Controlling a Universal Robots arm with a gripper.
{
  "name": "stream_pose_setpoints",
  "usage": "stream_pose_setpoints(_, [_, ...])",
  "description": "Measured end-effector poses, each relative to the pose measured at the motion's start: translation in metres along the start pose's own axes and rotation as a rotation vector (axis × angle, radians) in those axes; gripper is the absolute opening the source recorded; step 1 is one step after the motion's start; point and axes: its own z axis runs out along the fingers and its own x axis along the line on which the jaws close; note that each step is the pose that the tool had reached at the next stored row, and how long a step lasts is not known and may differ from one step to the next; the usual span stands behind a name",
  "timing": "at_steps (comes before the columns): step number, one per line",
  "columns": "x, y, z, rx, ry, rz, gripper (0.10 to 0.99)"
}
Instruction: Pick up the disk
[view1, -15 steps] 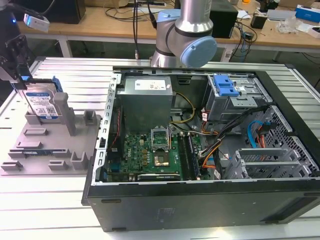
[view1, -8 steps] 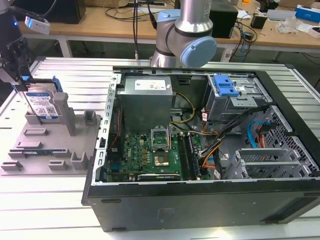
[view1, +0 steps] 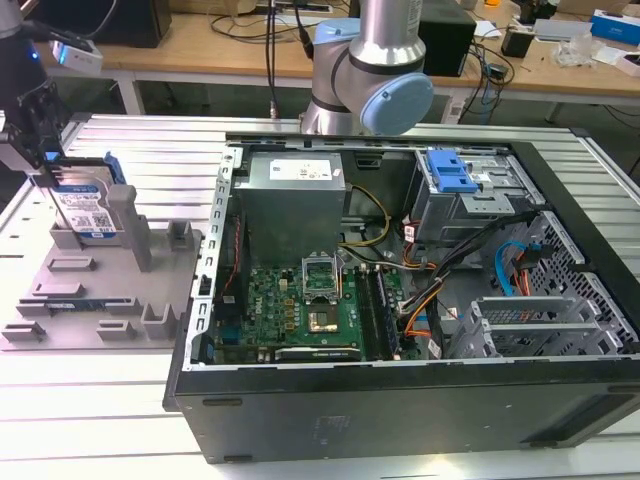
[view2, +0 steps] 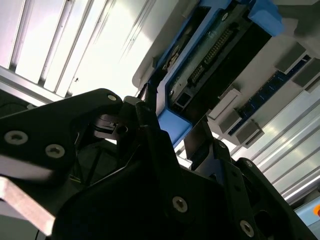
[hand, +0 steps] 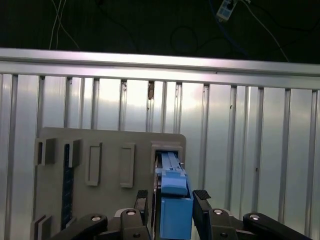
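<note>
My gripper closes on the disk next: the fingers reach down over it, in the wrist view beside its blue bar (hand: 175, 212), so closing would catch it.
The disk (view1: 92, 212) stands on edge in a slot at the far corner of the grey fixture tray (view1: 100, 300), at the exterior view's left. Its silver face carries a white-and-blue label, and a blue rail runs along its edge. My gripper (view1: 52, 180) comes down over its top from above. In the first wrist view the blue-railed disk (hand: 175, 210) sits between the two black fingers (hand: 142, 201) of my gripper (hand: 172, 200), with a thin dark gap on one side. The second wrist view shows the gripper (view2: 175, 117) astride the disk's (view2: 172, 125) blue end. The gripper looks open around it.
An open computer case (view1: 400, 280) with motherboard, cables and a blue-handled drive cage (view1: 455, 175) takes up the middle and right. The arm's base (view1: 370, 70) stands behind it. Upright posts rise from the tray (hand: 110, 145) beside the disk. The ribbed metal tabletop (hand: 260, 150) ends just past the tray.
</note>
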Motion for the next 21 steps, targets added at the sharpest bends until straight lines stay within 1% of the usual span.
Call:
stream_pose_setpoints(10, [-0.0001,0.0012,0.0058,0.0,-0.0001,0.0,0.482])
stream_pose_setpoints(16, [-0.0001,0.0013,0.0066,0.0,-0.0001,0.0,0.482])
stream_pose_setpoints(18, [-0.0001,0.0013,0.0067,0.0,-0.0001,0.0,0.467])
stream_pose_setpoints(19, [-0.0001,0.0013,0.0068,0.0,-0.0001,0.0,0.396])
stream_pose_setpoints(21, [-0.0001,0.0013,0.0068,0.0,-0.0001,0.0,0.396])
